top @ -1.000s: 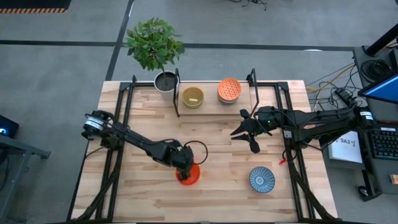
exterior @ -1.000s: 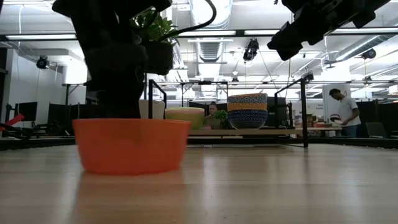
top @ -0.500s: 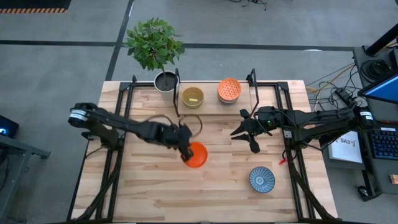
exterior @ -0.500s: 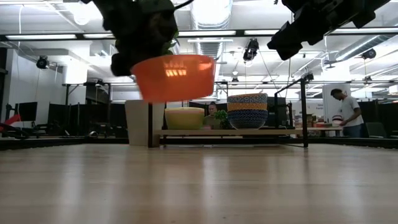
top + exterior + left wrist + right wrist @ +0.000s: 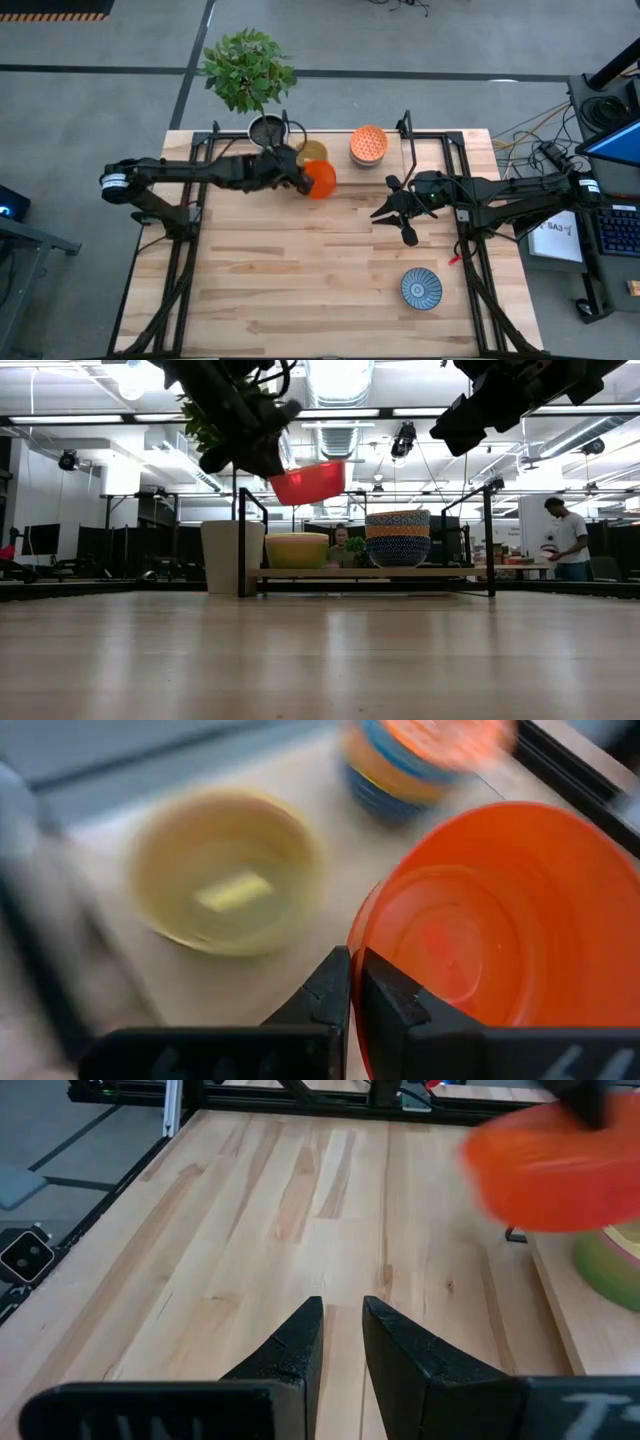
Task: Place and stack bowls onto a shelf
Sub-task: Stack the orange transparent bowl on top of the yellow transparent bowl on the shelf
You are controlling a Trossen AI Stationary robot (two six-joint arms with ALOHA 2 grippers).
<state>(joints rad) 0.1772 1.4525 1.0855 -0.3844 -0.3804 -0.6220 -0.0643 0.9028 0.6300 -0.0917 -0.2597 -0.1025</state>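
The red-orange bowl (image 5: 320,180) hangs tilted, off toward the yellow bowl's near side in the high view. I should move my left gripper about 10 cm across, toward the yellow bowl, and about 1 cm down, so that the red-orange bowl sits inside the yellow bowl (image 5: 310,152) before I open my left gripper.
My left gripper (image 5: 303,178) is shut on the red-orange bowl (image 5: 320,180) and holds it in the air (image 5: 308,482), just near of the shelf (image 5: 340,168). On the shelf board sit a yellow bowl (image 5: 310,152), directly behind the carried bowl, and a stack of bowls (image 5: 397,538) with the dotted orange one (image 5: 369,145) on top. The blue-and-white patterned bowl (image 5: 421,288) rests on its base on the table's near right. My right gripper (image 5: 398,210) hovers open over the table, right of centre, its fingers a small gap apart (image 5: 342,1305). My left gripper pinches the red-orange bowl's rim (image 5: 352,935) on the side nearest the arm. One finger (image 5: 395,1005) lies inside the bowl and one (image 5: 325,985) outside. The fingers come from the table's left, slanting down. The bowl is lifted clear and tilted (image 5: 308,482).
A pale plant pot (image 5: 265,130) with a leafy plant stands at the shelf's left end, beside a black upright post (image 5: 240,540). Another post (image 5: 490,540) marks the shelf's right end. Bare wood (image 5: 300,270) lies across the table's middle and near left. People show in the room behind.
My left gripper, shut on the red-orange bowl's rim, has lifted it off the table's near middle. It has carried the bowl up and toward the far edge, to just in front of the yellow bowl on the shelf. The bowl has tipped.
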